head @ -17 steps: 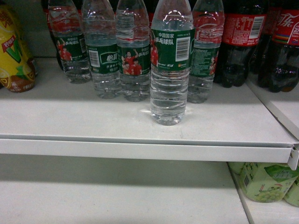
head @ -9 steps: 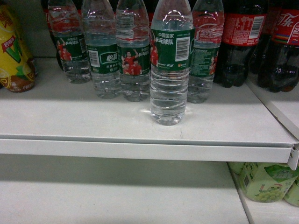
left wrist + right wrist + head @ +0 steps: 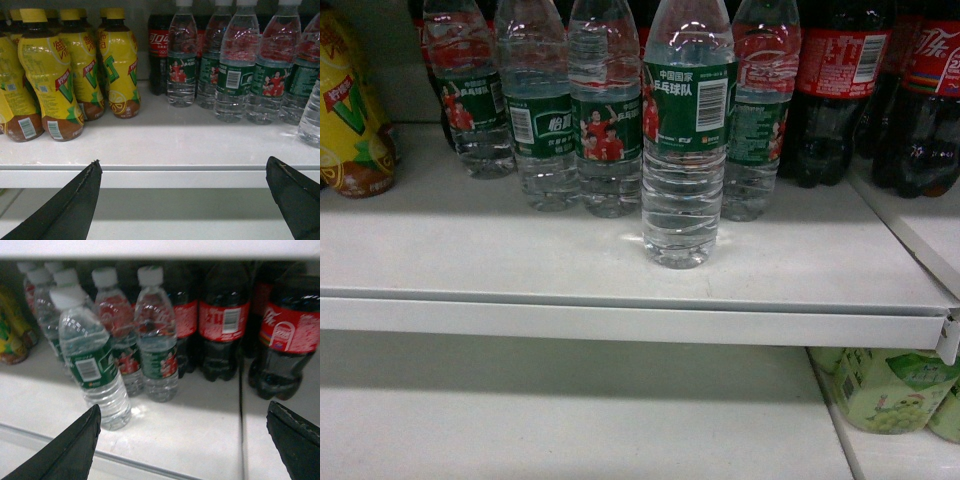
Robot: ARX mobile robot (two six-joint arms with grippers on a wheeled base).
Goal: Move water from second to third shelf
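Note:
Next, my right gripper grabs the clear bottle by its ribbed body (image 3: 682, 205) to move the water to the third shelf.
One water bottle (image 3: 684, 150), clear and ribbed with a dark green label and barcode, stands alone near the front of the white shelf (image 3: 620, 322). Several like it stand in a row behind (image 3: 552, 120). In the right wrist view this front water bottle (image 3: 95, 370) is just left of and beyond my right gripper (image 3: 183, 406), which is open and holds nothing. My left gripper (image 3: 183, 162) is open and empty too, level with the shelf's front lip (image 3: 175, 177), with the water bottles (image 3: 235, 75) beyond it to the right. Neither gripper shows in the head view.
Yellow tea bottles (image 3: 60, 80) fill the shelf's left side. Dark cola bottles with red labels (image 3: 840, 90) stand to the right, across a seam between shelf boards (image 3: 242, 405). A lower shelf (image 3: 570, 420) carries pale green bottles (image 3: 890, 390) at its right.

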